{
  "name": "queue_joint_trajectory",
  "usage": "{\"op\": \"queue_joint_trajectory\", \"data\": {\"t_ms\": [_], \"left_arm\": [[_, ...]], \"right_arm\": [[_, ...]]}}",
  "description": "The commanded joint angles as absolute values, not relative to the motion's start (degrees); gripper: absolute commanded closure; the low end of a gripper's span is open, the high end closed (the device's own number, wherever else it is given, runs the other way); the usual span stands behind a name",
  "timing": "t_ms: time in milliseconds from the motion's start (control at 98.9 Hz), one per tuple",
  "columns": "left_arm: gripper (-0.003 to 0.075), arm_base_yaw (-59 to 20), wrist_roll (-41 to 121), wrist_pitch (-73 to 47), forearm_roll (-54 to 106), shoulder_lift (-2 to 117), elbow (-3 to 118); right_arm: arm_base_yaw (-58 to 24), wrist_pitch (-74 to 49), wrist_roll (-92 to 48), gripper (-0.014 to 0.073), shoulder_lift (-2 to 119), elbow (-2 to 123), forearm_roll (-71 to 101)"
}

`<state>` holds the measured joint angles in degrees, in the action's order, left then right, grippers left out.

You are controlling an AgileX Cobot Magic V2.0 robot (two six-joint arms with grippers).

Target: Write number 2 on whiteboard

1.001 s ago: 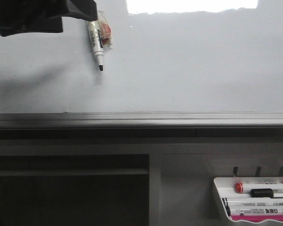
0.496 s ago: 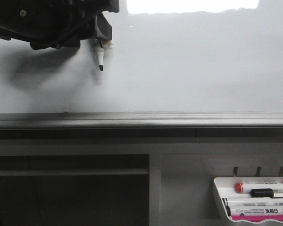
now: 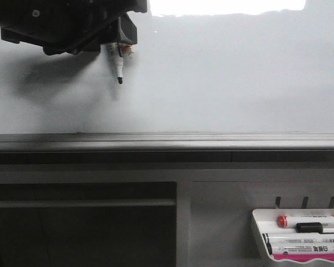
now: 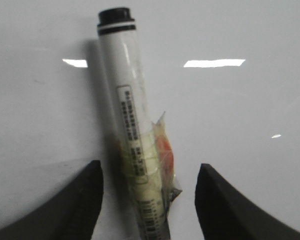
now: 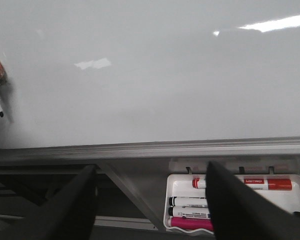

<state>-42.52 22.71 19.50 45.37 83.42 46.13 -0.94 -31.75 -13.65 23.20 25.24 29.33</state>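
The left gripper should close on the marker now, because in the left wrist view its fingers are on either side of the marker's body point(image 4: 139, 169) beside the orange wrap point(image 4: 164, 149).
The whiteboard point(image 3: 228, 78) fills the upper half of the front view, and no number 2 or other marker line shows on it. A white marker point(image 3: 118, 65) with a black tip pointing down rests against the board at upper left, with a scrap of clear and orange wrap on its barrel. My left gripper point(image 3: 120, 40) covers its upper barrel. In the left wrist view the marker point(image 4: 130, 115) lies between my open fingers point(image 4: 85, 195), with gaps on both sides. My right gripper point(image 5: 150, 175) is open and empty, low before the board's grey lower edge.
A small white tray point(image 3: 259, 233) hangs below the board at lower right, holding red, black and pink markers; it also shows in the right wrist view point(image 5: 166, 210). A grey metal ledge point(image 3: 167, 142) runs under the board. Dark frame openings lie below left.
My left gripper has moved down and to the right over the marker, so its fingers now straddle the upper barrel. The marker itself has stayed in place.
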Motion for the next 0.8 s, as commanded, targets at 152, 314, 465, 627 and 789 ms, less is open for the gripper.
{"op": "queue_joint_trajectory", "data": {"t_ms": [152, 314, 465, 627, 789], "left_arm": [[0.0509, -42.07, 22.60, 22.31, 43.40, 83.02, 48.40], [0.0741, -42.07, 22.60, 20.05, 42.98, 83.02, 48.40], [0.0741, -42.07, 22.70, 17.55, 39.88, 81.68, 48.40], [0.0741, -43.64, 22.70, 9.40, 27.71, 76.51, 48.48], [0.0741, -47.77, 22.70, -4.09, 13.17, 71.67, 48.62]], "right_arm": [[-1.01, -28.41, -14.23, 0.0179, 23.96, 27.36, 30.62], [-1.01, -28.41, -14.23, 0.0179, 23.96, 27.36, 30.62], [-1.01, -28.50, -14.23, 0.0179, 23.96, 27.36, 30.62], [-1.01, -30.51, -14.52, 0.0179, 24.09, 27.36, 31.89], [-1.01, -37.10, -28.33, 0.0179, 26.44, 28.39, 44.92]]}}
